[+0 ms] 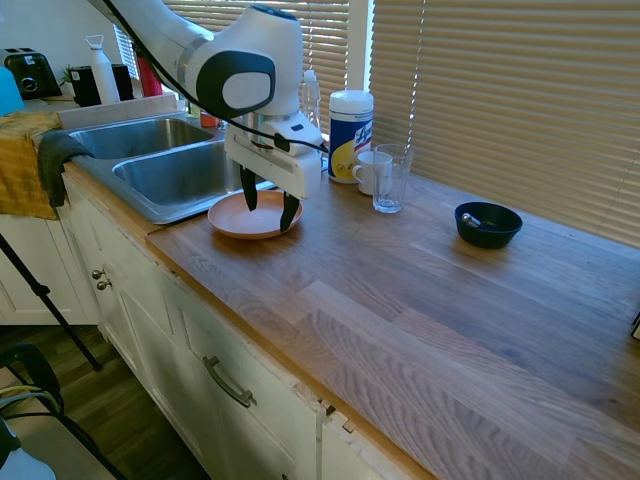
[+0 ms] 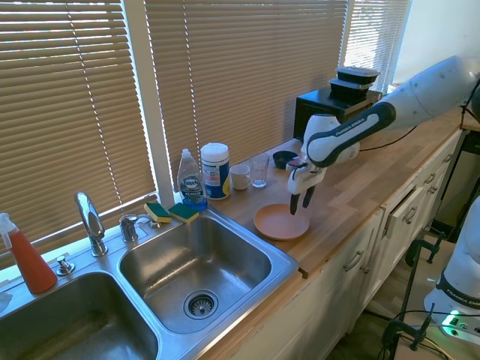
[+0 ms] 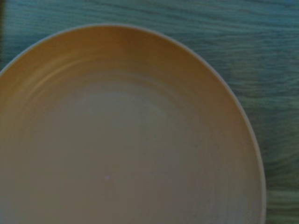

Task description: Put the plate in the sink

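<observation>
My gripper grabs the plate by its thin raised rim next, since the plate spreads far wider than my open fingers.
The peach-orange plate [image 1: 232, 215] lies flat on the wooden counter, just right of the sink [image 1: 165, 175]. In the second exterior view the plate [image 2: 274, 223] sits beside the nearer steel basin of the sink [image 2: 202, 262]. My gripper [image 1: 270, 205] hangs open, pointing down over the side of the plate away from the sink. One finger is over the plate's inside and the other is at its rim. From the other side, the gripper [image 2: 301, 202] stands just above the plate's far edge and holds nothing. The plate [image 3: 131, 140] fills most of the wrist view.
By the window stand a dish soap bottle [image 2: 192, 182], a wipes canister [image 1: 350, 135], a white mug [image 1: 368, 172] and a glass [image 1: 390, 180]. A dark blue bowl [image 1: 488, 224] sits further right. Sponges [image 2: 171, 212] lie behind the sink, near the faucet [image 2: 90, 221]. A yellow towel [image 1: 25, 165] drapes the counter's left end.
</observation>
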Available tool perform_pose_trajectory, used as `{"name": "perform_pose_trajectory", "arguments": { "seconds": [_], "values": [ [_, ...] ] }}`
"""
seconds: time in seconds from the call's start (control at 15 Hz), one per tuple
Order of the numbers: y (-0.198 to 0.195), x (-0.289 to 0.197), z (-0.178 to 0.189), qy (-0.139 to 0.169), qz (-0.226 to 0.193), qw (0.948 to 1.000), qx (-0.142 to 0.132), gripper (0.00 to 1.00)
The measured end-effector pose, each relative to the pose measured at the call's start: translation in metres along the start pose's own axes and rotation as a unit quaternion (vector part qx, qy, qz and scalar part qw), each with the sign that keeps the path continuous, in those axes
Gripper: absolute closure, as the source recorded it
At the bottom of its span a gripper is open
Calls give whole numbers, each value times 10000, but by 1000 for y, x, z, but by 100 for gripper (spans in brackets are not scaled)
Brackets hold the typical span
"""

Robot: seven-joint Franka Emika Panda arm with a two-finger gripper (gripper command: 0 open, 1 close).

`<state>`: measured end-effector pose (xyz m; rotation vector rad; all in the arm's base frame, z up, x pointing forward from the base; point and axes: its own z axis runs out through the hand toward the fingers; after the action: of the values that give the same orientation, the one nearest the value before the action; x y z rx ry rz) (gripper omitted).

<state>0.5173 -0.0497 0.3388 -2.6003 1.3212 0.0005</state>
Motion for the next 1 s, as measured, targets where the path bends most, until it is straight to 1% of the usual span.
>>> {"name": "perform_pose_trajectory", "arguments": {
  "seconds": [0.13,0.27,0.33,0.53,1.0],
  "values": [
    [-2,12,9,-154,31,9998,121,0],
    [-6,20,15,-281,36,9995,160,0],
    [-7,21,18,-329,42,9993,165,100],
    [-10,23,21,-472,40,9987,179,100],
    [-11,22,27,-585,39,9980,249,100]
  ]
}}
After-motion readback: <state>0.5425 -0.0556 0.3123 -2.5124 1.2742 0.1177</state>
